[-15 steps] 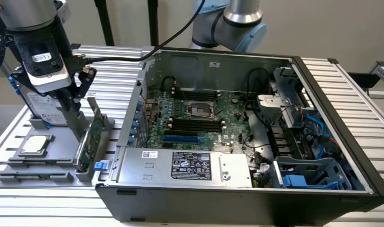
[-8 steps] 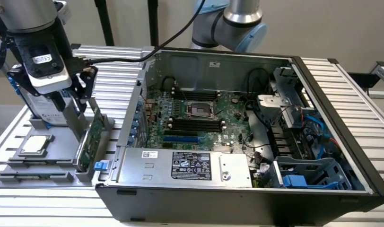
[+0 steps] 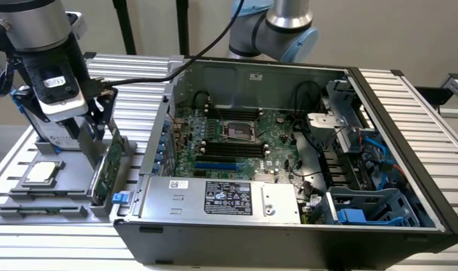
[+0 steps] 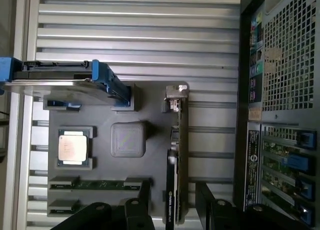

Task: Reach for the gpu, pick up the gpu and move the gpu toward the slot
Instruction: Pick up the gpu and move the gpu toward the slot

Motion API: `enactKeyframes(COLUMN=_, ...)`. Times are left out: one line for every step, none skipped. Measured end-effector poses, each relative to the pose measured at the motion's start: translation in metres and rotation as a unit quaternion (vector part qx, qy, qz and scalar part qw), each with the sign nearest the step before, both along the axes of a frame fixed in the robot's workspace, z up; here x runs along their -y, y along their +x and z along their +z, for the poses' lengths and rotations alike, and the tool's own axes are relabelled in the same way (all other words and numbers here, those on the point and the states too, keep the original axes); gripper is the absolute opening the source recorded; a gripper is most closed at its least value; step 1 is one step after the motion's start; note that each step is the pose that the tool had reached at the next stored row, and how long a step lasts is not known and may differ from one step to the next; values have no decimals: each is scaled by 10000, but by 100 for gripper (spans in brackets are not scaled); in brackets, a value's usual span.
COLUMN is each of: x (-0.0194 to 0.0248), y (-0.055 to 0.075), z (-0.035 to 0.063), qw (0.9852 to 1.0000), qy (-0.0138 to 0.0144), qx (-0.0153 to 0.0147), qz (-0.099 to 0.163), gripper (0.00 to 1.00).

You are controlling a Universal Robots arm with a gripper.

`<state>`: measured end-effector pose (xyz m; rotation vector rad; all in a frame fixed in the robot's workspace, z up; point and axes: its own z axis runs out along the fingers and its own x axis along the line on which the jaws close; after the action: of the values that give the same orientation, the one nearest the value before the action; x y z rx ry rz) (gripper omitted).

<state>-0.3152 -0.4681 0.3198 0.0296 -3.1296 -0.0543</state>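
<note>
I need to grab the GPU by its upper long edge (image 3: 106,157) with my gripper. That edge is free, because the grey fixture's holders wrap around the GPU's lower corners.
The gpu (image 3: 109,166) is a thin green card standing on edge in the right side of the grey fixture (image 3: 67,183), beside the open computer case. Edge-on in the wrist view, the gpu (image 4: 178,160) looks dark, with its silver bracket (image 4: 176,96) at one end. My gripper (image 3: 96,141) hangs just above the card. In the wrist view the gripper (image 4: 175,207) is open, one black finger on each side of the card's end, with gaps to it. The blue slot (image 3: 214,166) lies on the motherboard inside the case.
The fixture also holds a square CPU chip (image 4: 74,146), memory sticks (image 4: 100,184) and a silver hard drive in a blue frame (image 4: 60,80). The case wall (image 3: 165,141) rises right next to the card. A power supply (image 3: 221,197) fills the case front.
</note>
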Motion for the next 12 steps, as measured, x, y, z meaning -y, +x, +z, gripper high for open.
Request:
enactKeyframes(x=0, y=0, z=-18, qw=10000, qy=0, qx=0, qz=0, gripper=48)
enactKeyframes(x=0, y=-1, z=-35, qw=10000, qy=0, qx=0, qz=0, gripper=48)
enactKeyframes(x=0, y=-1, z=-53, qw=10000, qy=0, qx=-1, qz=0, gripper=48)
enactKeyframes(x=0, y=-1, z=-73, qw=10000, qy=0, qx=0, qz=0, gripper=48)
enactKeyframes(x=0, y=-2, z=-90, qw=10000, qy=0, qx=-1, qz=0, gripper=48)
enactKeyframes(x=1, y=-2, z=-109, qw=10000, qy=0, qx=0, qz=0, gripper=48)
enactKeyframes(x=1, y=-2, z=-127, qw=10000, qy=0, qx=0, qz=0, gripper=48)
enactKeyframes(x=1, y=-2, z=-145, qw=10000, qy=0, qx=0, qz=0, gripper=48)
enactKeyframes(x=2, y=-3, z=-163, qw=10000, qy=0, qx=0, qz=0, gripper=48)
enactKeyframes(x=2, y=-4, z=-182, qw=10000, qy=0, qx=1, qz=0, gripper=48)
enactKeyframes(x=3, y=-4, z=-199, qw=10000, qy=0, qx=2, qz=-1, gripper=48)
enactKeyframes(x=5, y=-5, z=-218, qw=10000, qy=0, qx=4, qz=-1, gripper=48)
